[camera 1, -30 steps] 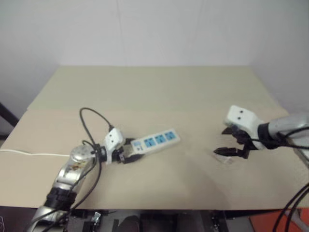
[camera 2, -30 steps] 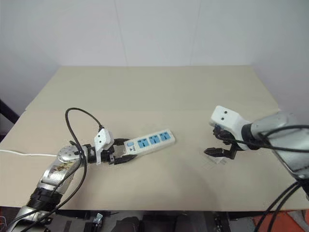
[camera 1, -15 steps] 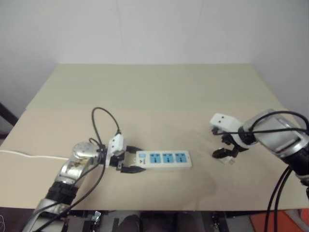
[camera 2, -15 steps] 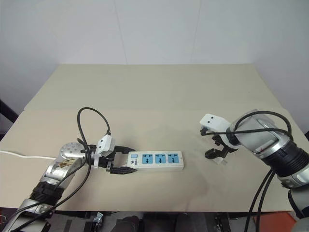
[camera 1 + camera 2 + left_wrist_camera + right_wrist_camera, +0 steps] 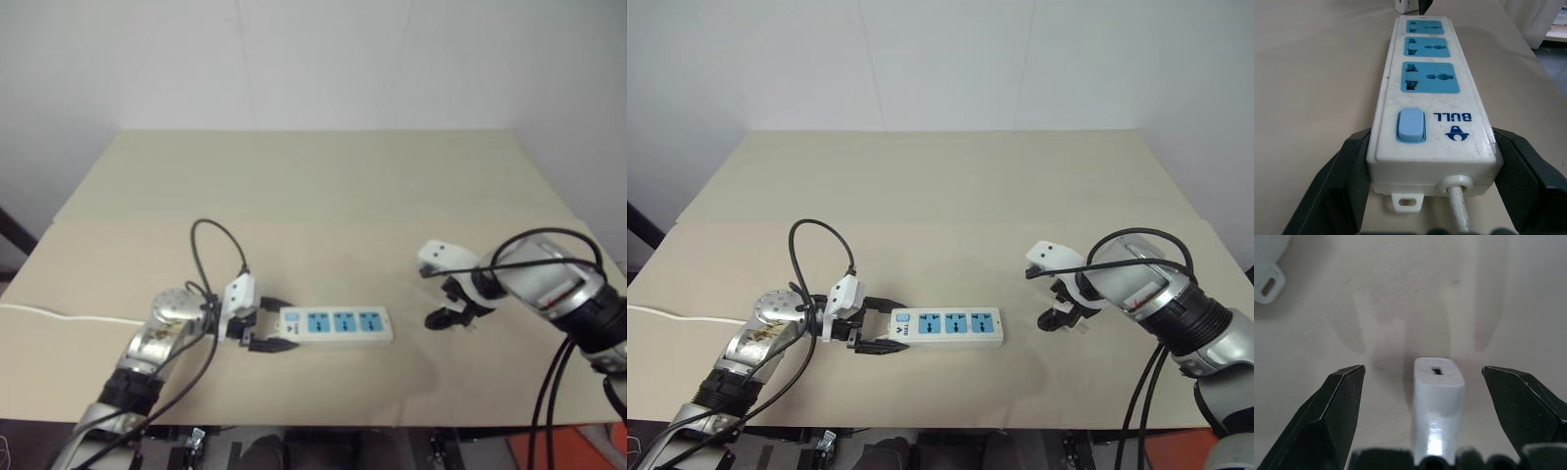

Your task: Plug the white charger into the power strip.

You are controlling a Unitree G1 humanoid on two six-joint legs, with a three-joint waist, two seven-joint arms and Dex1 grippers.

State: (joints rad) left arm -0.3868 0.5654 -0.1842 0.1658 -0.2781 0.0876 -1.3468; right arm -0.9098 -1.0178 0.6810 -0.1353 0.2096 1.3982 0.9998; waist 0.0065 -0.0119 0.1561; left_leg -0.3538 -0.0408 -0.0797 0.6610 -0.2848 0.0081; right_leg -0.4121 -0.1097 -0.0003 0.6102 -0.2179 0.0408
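My fingers reach down on either side of the charger and closing would catch it, so it is time to close my right gripper on the white charger [image 5: 1437,387] now.
The power strip [image 5: 950,326] is long and white with three blue sockets and lies flat on the tan table [image 5: 950,176], running left to right. My left gripper [image 5: 872,331] is shut on its cord end. In the left wrist view the black fingers [image 5: 1337,191] press both sides of the power strip [image 5: 1425,98] by the blue switch. The white charger [image 5: 1437,387] stands on the table to the right of the strip. My right gripper [image 5: 1056,315] points steeply down over it, open, with one finger [image 5: 1337,406] on each side and clear gaps to the charger.
The strip's white cord [image 5: 666,311] runs off the table's left edge. A black cable loop [image 5: 818,235] arches over my left wrist. The table's front edge lies close below both grippers. Bare tabletop stretches behind the strip to the white wall.
The left gripper has turned the strip from slanting away to lying straight across. The right gripper has sunk and tipped down over the charger, still open.
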